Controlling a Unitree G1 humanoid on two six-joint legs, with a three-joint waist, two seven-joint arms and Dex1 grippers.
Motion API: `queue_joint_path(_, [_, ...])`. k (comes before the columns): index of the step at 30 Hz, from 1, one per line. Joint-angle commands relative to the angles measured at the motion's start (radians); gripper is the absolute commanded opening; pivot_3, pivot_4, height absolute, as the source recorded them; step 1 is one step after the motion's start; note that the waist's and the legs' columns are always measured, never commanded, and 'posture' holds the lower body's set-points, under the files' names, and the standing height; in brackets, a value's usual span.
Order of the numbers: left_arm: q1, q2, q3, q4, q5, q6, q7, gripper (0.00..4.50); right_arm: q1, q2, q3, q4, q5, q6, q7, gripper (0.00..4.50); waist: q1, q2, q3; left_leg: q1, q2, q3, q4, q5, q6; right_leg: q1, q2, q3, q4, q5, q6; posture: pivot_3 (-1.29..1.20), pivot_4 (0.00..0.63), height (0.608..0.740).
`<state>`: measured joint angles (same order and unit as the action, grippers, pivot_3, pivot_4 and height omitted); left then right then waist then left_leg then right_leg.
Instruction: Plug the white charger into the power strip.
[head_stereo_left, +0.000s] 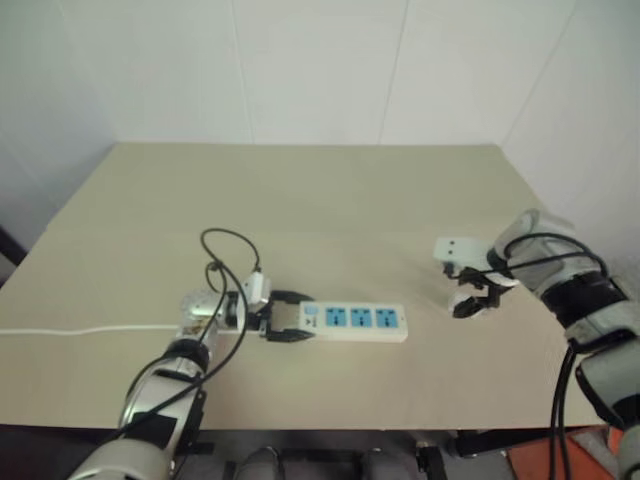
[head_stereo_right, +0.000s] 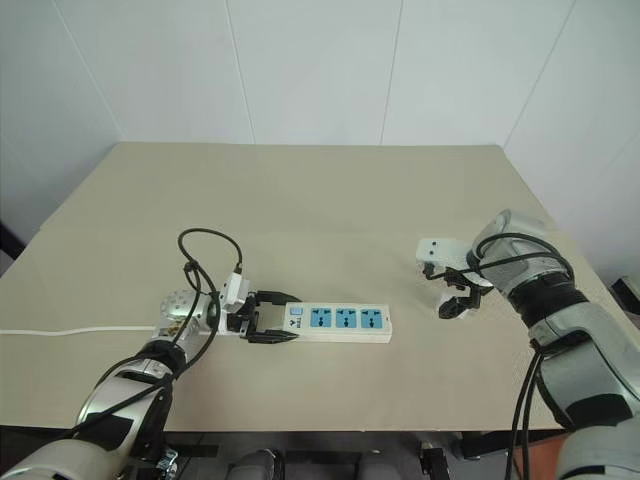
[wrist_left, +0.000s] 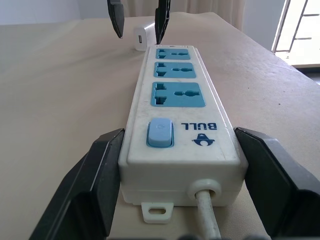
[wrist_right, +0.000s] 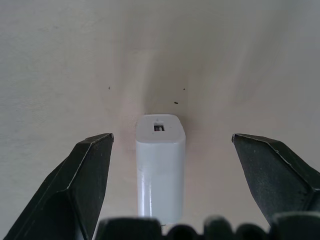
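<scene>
My right fingers are beside both sides of the charger in the right wrist view, so they should close. Closing now would hold the charger (wrist_right: 160, 160).
The power strip (head_stereo_left: 355, 320), a long white bar with three blue sockets, lies on the tan table near its front. My left gripper (head_stereo_left: 298, 318) is shut on its cord end, one black finger (wrist_left: 97, 185) pressed to each side by the blue switch. The white charger (wrist_right: 160, 160) lies flat on the table, a short way beyond the strip's far end. My right gripper (wrist_right: 172, 136) points down over it. It stands open, its fingers (wrist_right: 85, 180) wide on either side and clear of the charger. The left wrist view shows the charger (wrist_left: 141, 39) between those fingertips.
The strip's thin white cord (head_stereo_left: 80, 328) runs left across the table (head_stereo_left: 330, 200) and off its left edge. A black cable (head_stereo_left: 228, 245) loops above my left wrist. White walls stand behind the table; its right edge is close to my right arm.
</scene>
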<state>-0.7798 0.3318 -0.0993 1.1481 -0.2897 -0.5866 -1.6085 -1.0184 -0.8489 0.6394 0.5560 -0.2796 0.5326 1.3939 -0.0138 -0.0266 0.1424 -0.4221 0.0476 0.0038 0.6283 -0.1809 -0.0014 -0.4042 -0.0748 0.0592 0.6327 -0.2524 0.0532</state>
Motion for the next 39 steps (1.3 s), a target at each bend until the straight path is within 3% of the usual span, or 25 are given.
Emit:
queue_joint_path(1, [0.004, 0.002, -0.005, 0.009, 0.027, -0.021, -0.006, 3.22, -0.039, 0.002, -0.042, 0.026, -0.020, 0.008, 0.011, 4.12, 0.000, 0.000, 0.000, 0.000, 0.000, 0.000, 0.000, 0.000, 0.000, 0.000, 0.000, 0.000, 0.000, 0.000, 0.000, 0.00, 0.150, 0.740])
queue_joint_path(3, [0.004, 0.000, -0.004, 0.013, 0.030, -0.023, -0.006, 3.22, -0.034, 0.002, -0.046, 0.035, -0.025, 0.000, 0.015, 3.65, 0.000, 0.001, 0.000, 0.000, 0.000, 0.000, 0.000, 0.000, 0.000, 0.000, 0.000, 0.000, 0.000, 0.000, 0.000, 0.00, 0.150, 0.740])
queue_joint_path(9, [0.005, 0.002, 0.005, 0.034, 0.066, -0.046, -0.006, 3.22, -0.025, 0.014, -0.063, 0.044, -0.034, 0.007, 0.017, 1.57, 0.000, 0.002, -0.001, 0.000, 0.000, 0.000, 0.000, 0.000, 0.000, 0.000, 0.000, 0.000, 0.001, 0.000, 0.000, 0.00, 0.150, 0.740])
queue_joint_path(11, [0.006, 0.002, 0.007, 0.035, 0.068, -0.045, -0.006, 3.22, -0.027, 0.018, -0.065, 0.048, -0.038, 0.007, 0.017, 1.12, -0.001, 0.003, -0.002, 0.001, 0.000, 0.000, 0.000, 0.000, 0.000, 0.001, 0.000, 0.000, 0.001, 0.000, 0.000, 0.00, 0.150, 0.740])
queue_joint_path(19, [0.004, 0.003, 0.013, 0.033, 0.067, -0.044, -0.006, 3.22, -0.015, 0.000, -0.092, -0.034, -0.039, 0.005, 0.046, 1.12, -0.001, 0.005, -0.003, 0.001, 0.000, 0.000, 0.000, 0.000, 0.000, 0.001, 0.000, 0.000, 0.001, 0.000, 0.000, 0.00, 0.150, 0.740])
queue_joint_path(25, [0.008, 0.013, -0.007, -0.002, 0.033, -0.017, -0.006, 3.22, -0.012, 0.052, -0.377, -0.285, 0.169, 0.094, -0.045, 1.12, -0.001, 0.006, -0.003, 0.001, 0.000, 0.000, 0.000, 0.000, 0.000, 0.001, 0.001, 0.001, 0.002, 0.000, 0.000, 0.00, 0.150, 0.740])
queue_joint_path(28, [0.012, 0.020, -0.017, -0.008, 0.027, -0.013, -0.006, 3.22, 0.068, 0.149, -0.598, -0.384, 0.359, 0.084, -0.123, 1.12, 0.001, 0.005, -0.004, 0.001, 0.000, -0.001, 0.000, 0.000, 0.000, 0.001, 0.001, 0.000, 0.001, 0.000, 0.000, 0.00, 0.150, 0.740])
queue_joint_path(31, [0.012, 0.028, -0.024, -0.011, 0.024, -0.008, -0.006, 3.22, 0.242, 0.272, -0.760, -0.499, 0.515, -0.030, -0.193, 1.12, 0.007, 0.003, -0.005, 0.002, 0.001, -0.003, 0.000, 0.000, 0.000, 0.004, 0.001, -0.002, -0.001, 0.000, 0.000, 0.00, 0.150, 0.740])
queue_joint_path(35, [0.004, 0.037, -0.028, -0.012, 0.022, -0.002, -0.006, 3.22, 0.416, 0.459, -0.846, -0.559, 0.651, -0.071, -0.314, 1.12, 0.005, 0.003, -0.005, 0.003, 0.000, -0.004, 0.001, 0.000, 0.000, 0.008, 0.001, -0.003, -0.001, 0.000, 0.000, 0.00, 0.150, 0.740])
queue_joint_path(39, [-0.005, 0.039, -0.026, -0.012, 0.023, 0.004, -0.006, 3.22, 0.489, 0.547, -0.856, -0.524, 0.740, -0.125, -0.309, 1.12, -0.002, 0.004, -0.005, 0.008, 0.000, -0.003, 0.000, 0.000, 0.000, 0.011, 0.001, -0.002, 0.000, 0.000, 0.000, 0.00, 0.150, 0.740])
